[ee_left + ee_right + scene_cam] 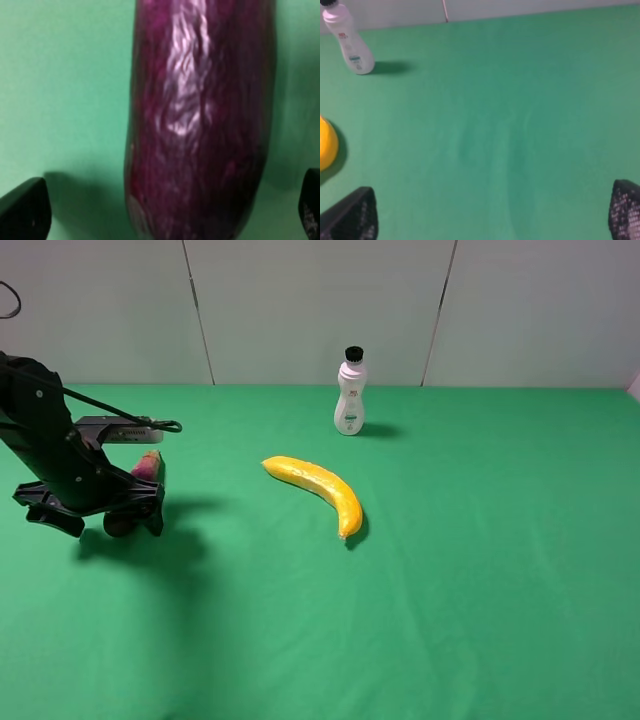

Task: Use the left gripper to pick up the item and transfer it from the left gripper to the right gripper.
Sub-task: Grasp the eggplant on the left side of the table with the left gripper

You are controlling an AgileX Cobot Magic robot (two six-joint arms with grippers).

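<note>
The eggplant's dark rounded end (118,526) has my fingers on either side of it, down near the green cloth. My left gripper needs to close on the eggplant and would hold it now.
The eggplant (147,466) lies on the green table at the far left, partly hidden under my left arm; its paler end and its dark end both show. In the left wrist view its glossy purple body (200,125) fills the middle of the picture. My left gripper (130,520) is low over it and open, with one finger (25,210) on each side of the eggplant and a gap to each. My right gripper (490,215) is open and empty above bare green cloth; it is out of the exterior high view.
A yellow banana (318,486) lies mid-table, and its tip shows in the right wrist view (326,142). A white bottle with a black cap (350,395) stands at the back near the wall, and also shows in the right wrist view (350,45).
</note>
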